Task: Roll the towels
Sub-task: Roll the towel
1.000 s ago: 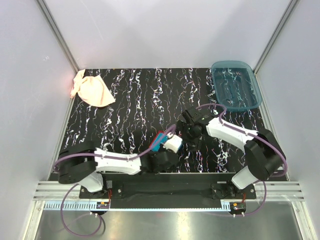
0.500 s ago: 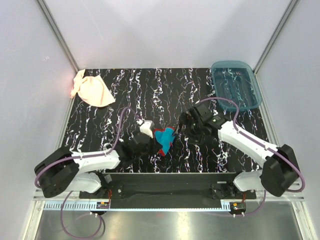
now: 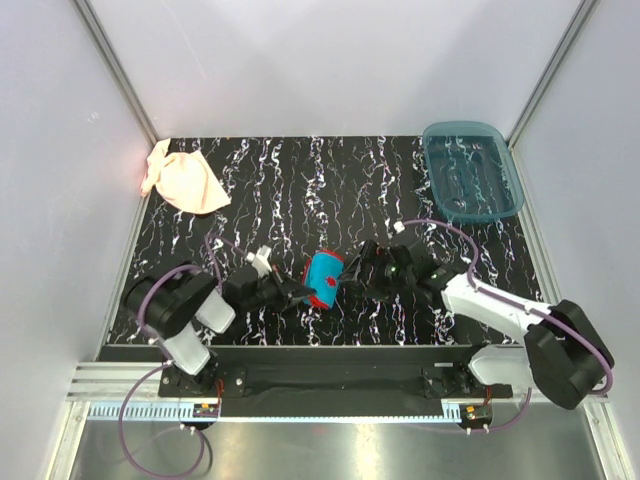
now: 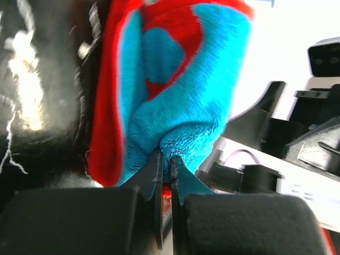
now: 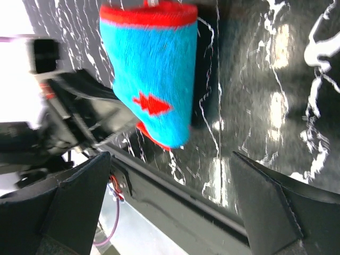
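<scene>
My right gripper next grabs the rolled blue towel's near long side, between its red-edged ends. The towel should then go in the teal bin, still rolled.
The bright blue towel (image 3: 323, 279) with red edging is a rolled-up bundle on the black marbled table (image 3: 300, 190), near its front edge. My left gripper (image 3: 298, 293) comes in from the left and is shut on that towel's lower fold. In the left wrist view the fingertips (image 4: 159, 162) pinch blue towel (image 4: 186, 90) fabric. My right gripper (image 3: 362, 266) stands open just right of the roll. Its wrist view shows the blue towel (image 5: 149, 74) ahead of the right gripper (image 5: 170, 159), with nothing between its fingers. The peach-pink towel (image 3: 186, 183) lies crumpled at the far left corner.
A translucent blue plastic tray (image 3: 505, 165) stands at the far right corner. White walls with metal posts close in the table on three sides. The black front rail (image 3: 330, 355) runs just below the blue towel.
The left arm has pulled back to the left and now lies low, still gripping the blue towel, which has gone from a loose bunch to a roll. The right gripper rose slightly and stayed beside it.
</scene>
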Controlling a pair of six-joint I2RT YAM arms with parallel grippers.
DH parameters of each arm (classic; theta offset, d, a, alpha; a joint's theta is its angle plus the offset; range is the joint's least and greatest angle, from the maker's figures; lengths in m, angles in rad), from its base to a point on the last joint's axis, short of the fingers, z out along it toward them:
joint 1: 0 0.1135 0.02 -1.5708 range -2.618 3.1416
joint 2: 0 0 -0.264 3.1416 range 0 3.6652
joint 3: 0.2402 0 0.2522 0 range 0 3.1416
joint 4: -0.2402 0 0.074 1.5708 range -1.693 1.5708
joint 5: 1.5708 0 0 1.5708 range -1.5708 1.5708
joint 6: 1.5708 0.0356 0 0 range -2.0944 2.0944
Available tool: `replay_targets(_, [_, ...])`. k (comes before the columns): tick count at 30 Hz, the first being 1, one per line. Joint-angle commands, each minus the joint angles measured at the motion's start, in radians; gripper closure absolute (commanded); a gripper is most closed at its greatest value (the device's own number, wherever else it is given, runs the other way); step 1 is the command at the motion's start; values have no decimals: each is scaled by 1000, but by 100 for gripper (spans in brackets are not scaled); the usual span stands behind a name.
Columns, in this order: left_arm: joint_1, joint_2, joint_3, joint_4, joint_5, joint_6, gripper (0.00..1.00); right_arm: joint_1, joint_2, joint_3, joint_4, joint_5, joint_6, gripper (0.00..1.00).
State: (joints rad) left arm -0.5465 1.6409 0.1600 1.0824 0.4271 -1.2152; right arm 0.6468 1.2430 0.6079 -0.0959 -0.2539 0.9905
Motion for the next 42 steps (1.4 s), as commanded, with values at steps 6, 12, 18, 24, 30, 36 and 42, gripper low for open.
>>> replay_targets(6, [29,234,-25,583,147,-228,92,-4,165,-89,459,5,56,4])
replay_targets(12, [74,243,4,585,208,-276,87,-4,355,-65,600,-39,37,18])
replay_targets(18, [131,326,26,585,272,-319,85,5,519,-79,844,-97,65,29])
replay_targets(24, [184,353,29,583,312,-311,85,22,565,-94,996,-165,50,22])
replay_targets(30, [195,373,53,583,320,-334,85,39,625,-94,1083,-189,56,30])
replay_targets(36, [195,387,52,582,317,-337,80,47,679,-97,1191,-208,97,77])
replay_targets(42, [195,344,24,582,300,-334,1,45,591,-99,1060,-171,85,100])
